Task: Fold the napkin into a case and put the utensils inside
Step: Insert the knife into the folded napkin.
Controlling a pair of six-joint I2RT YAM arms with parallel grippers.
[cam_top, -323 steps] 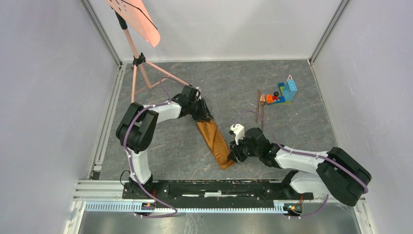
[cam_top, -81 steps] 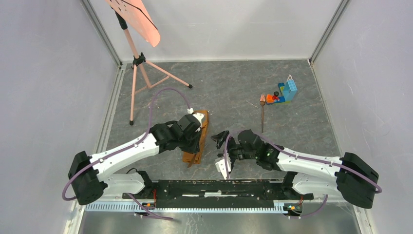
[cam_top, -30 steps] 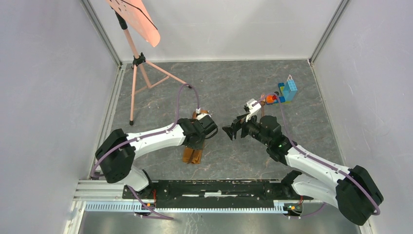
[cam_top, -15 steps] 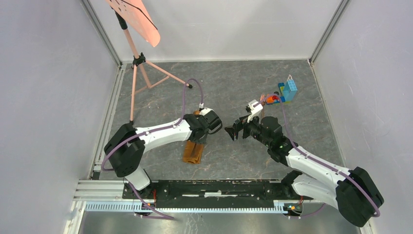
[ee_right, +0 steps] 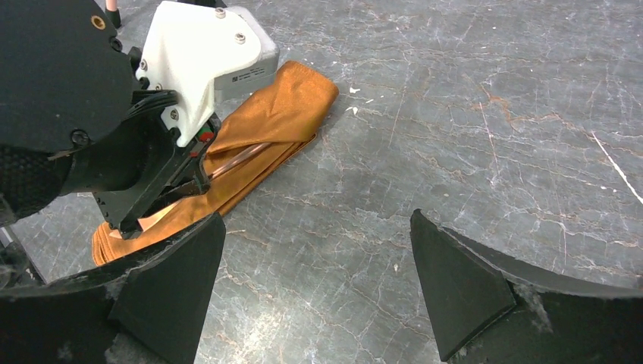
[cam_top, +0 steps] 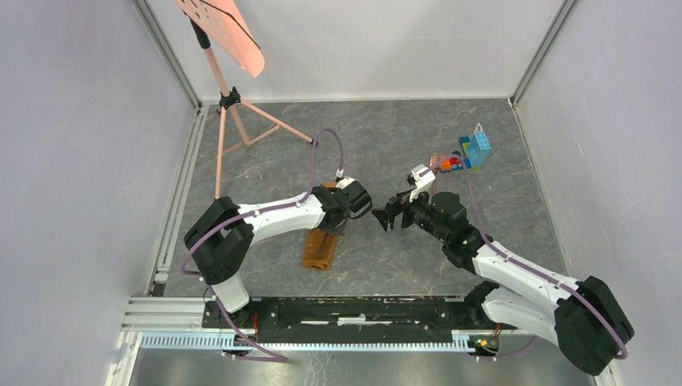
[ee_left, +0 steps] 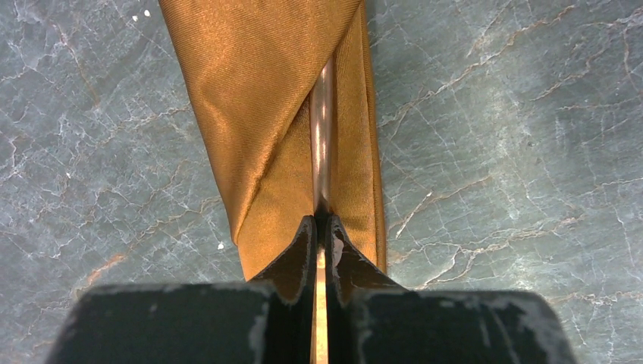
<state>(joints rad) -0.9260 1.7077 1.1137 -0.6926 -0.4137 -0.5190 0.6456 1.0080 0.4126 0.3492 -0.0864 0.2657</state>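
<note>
My right gripper has to reach the fork and grab it by its handle, so the fork's tine end stays free for my left gripper to take.
The napkin [cam_top: 319, 250] lies folded into a narrow orange-brown strip on the grey floor, its folds forming a long pocket [ee_left: 265, 98]. My left gripper [ee_left: 321, 224] is shut on a slim copper-coloured utensil [ee_left: 323, 114] whose far part lies in the slot between the napkin's folds. In the right wrist view that utensil [ee_right: 239, 161] shows inside the napkin [ee_right: 284, 110]. My right gripper [ee_right: 317, 216] hangs open and empty to the right of the napkin, over bare floor. A fork's tines [cam_top: 434, 163] peek out behind the right arm.
A colourful toy brick pile [cam_top: 472, 151] sits at the back right next to the fork. A tripod stand [cam_top: 229, 108] with a salmon-pink sheet [cam_top: 233, 32] stands at the back left. Grey walls enclose the floor on three sides.
My left gripper has slid towards the back, its elbow swinging inward. The right arm has risen and its gripper has opened wide.
</note>
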